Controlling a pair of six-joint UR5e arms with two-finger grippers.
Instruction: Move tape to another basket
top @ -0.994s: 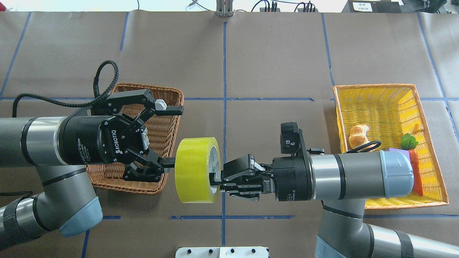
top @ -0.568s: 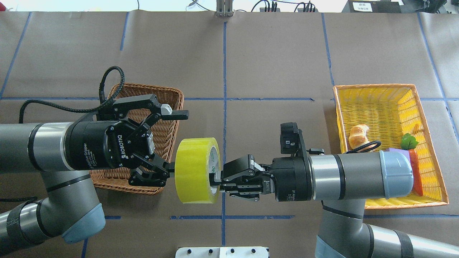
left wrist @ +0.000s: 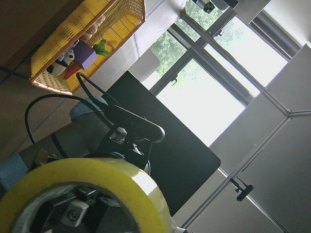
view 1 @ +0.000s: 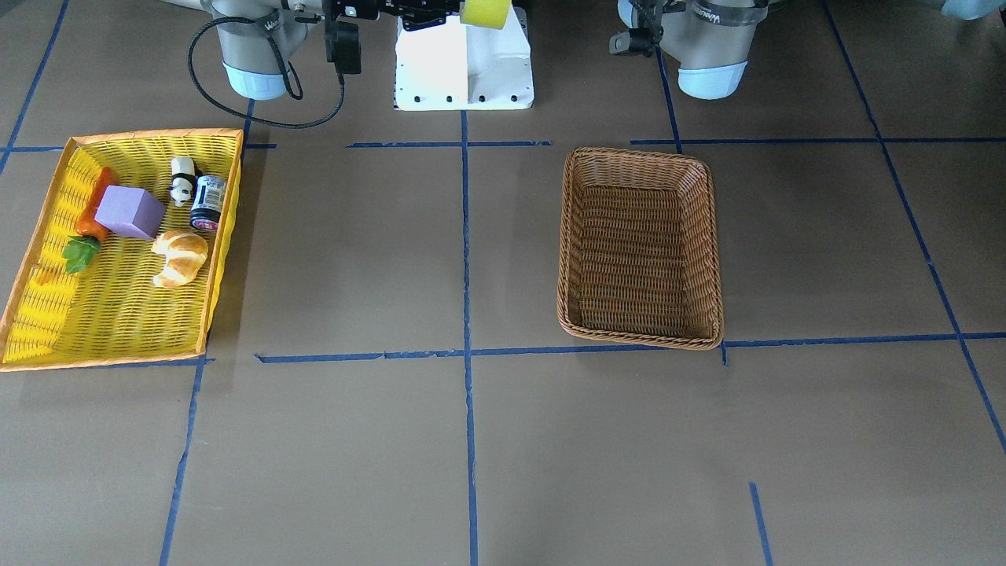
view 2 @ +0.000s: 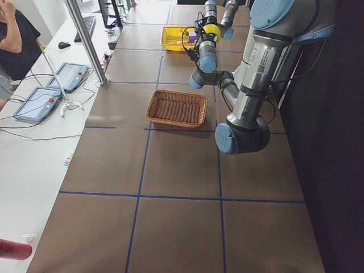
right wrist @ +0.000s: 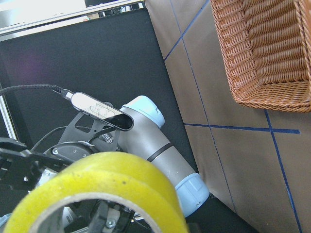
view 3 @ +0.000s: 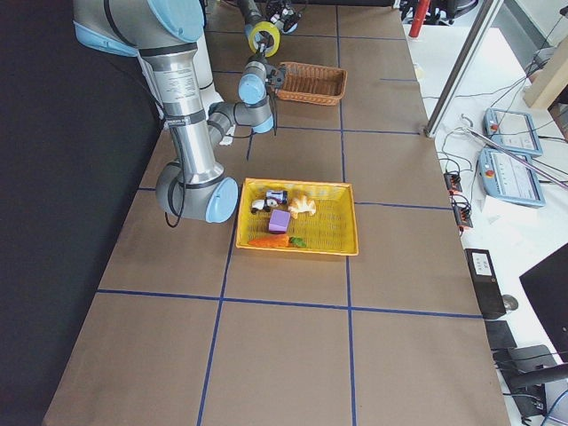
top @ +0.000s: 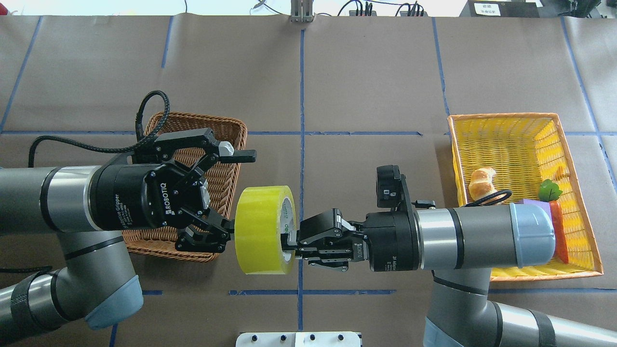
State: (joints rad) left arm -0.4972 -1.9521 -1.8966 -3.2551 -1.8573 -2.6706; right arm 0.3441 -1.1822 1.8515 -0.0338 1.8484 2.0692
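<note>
The tape needs to go to the brown wicker basket (view 1: 639,247). My left gripper will next grab the tape by its side (view 1: 486,13).
The yellow tape (top: 260,230) hangs in the air over the table's middle, its axis level. My right gripper (top: 289,244) is shut on the tape's wall, one finger inside the printed core. My left gripper (top: 242,191) is open, just left of the roll. Its near fingertip (top: 229,227) reaches the roll's left face; I cannot tell if they touch. The brown wicker basket (top: 231,126) lies under the left gripper and is empty in the front view (view 1: 638,251). The tape fills the bottom of both the left wrist view (left wrist: 97,177) and the right wrist view (right wrist: 112,177).
The shallow yellow tray (top: 511,140) at the right holds a croissant (top: 482,182), a purple block (view 1: 130,212), a carrot (top: 559,226), a panda figure (view 1: 182,179) and a small jar (view 1: 208,202). The white robot base (view 1: 464,71) stands at the table's near edge.
My left gripper has moved right, closer to the tape, still open. The right gripper and the tape have stayed put.
</note>
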